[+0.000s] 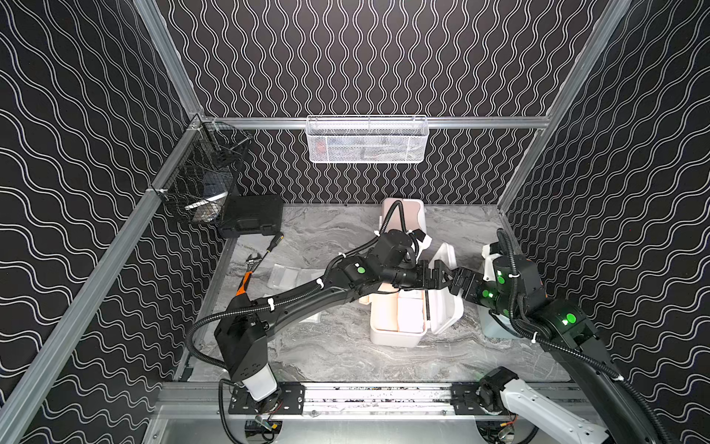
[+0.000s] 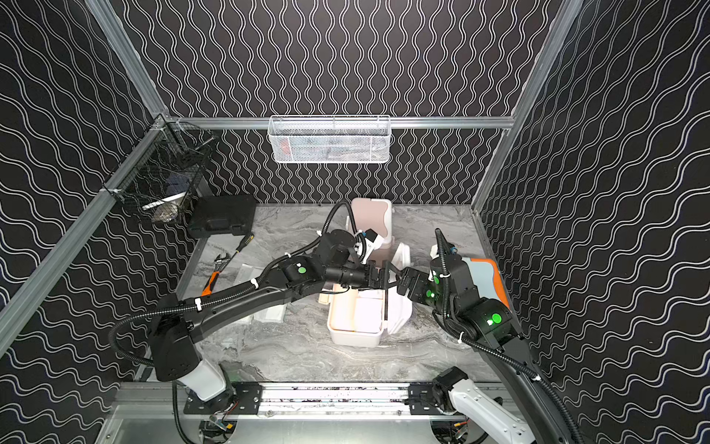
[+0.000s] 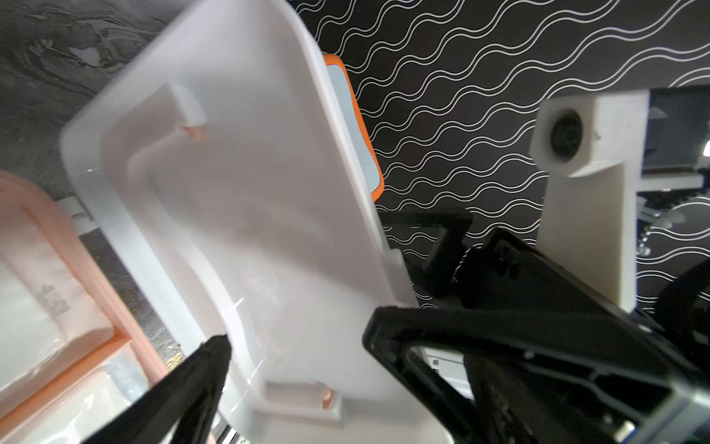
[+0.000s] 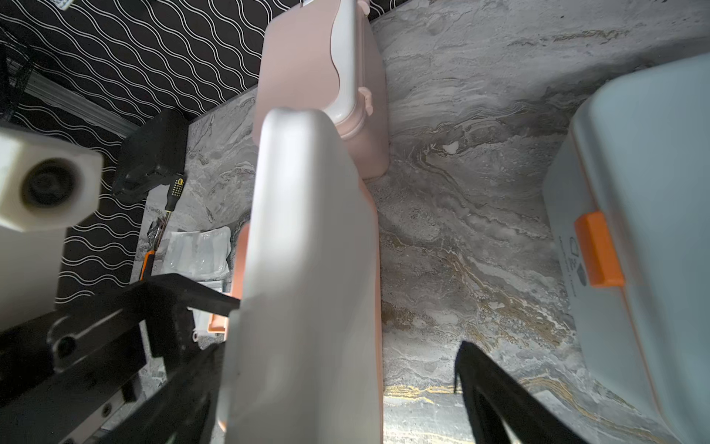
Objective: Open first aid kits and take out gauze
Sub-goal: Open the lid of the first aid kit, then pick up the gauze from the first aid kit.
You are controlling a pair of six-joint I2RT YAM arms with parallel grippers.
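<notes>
I need to pinch a gauze packet inside the open kit by the packet's edge with my left gripper next, so the packet's body stays free to take out.
The white first aid kit (image 1: pixel 397 334) with peach trim lies open mid-table, its lid (image 1: pixel 445 292) tipped up on the right. White gauze packets (image 1: pixel 411 315) show inside it, and more gauze (image 2: pixel 246 273) lies on the table to its left. My left gripper (image 3: pixel 299 342) is open at the lid's inner face (image 3: pixel 249 211). My right gripper (image 4: pixel 330 365) is open around the lid's outer face (image 4: pixel 307 269); its far finger stands off the lid. The pink kit (image 1: pixel 403 215) stands shut behind. The light blue kit (image 2: pixel 484 273) with an orange latch (image 4: pixel 599 250) sits shut at right, under my right arm.
A flat black case (image 1: pixel 251 215) sits at the back left. Beside it lie a screwdriver (image 1: pixel 274 242) and an orange-handled wrench (image 1: pixel 244 284). A black wire basket (image 1: pixel 199 184) hangs on the left rail, a white mesh basket (image 1: pixel 367 140) on the back rail.
</notes>
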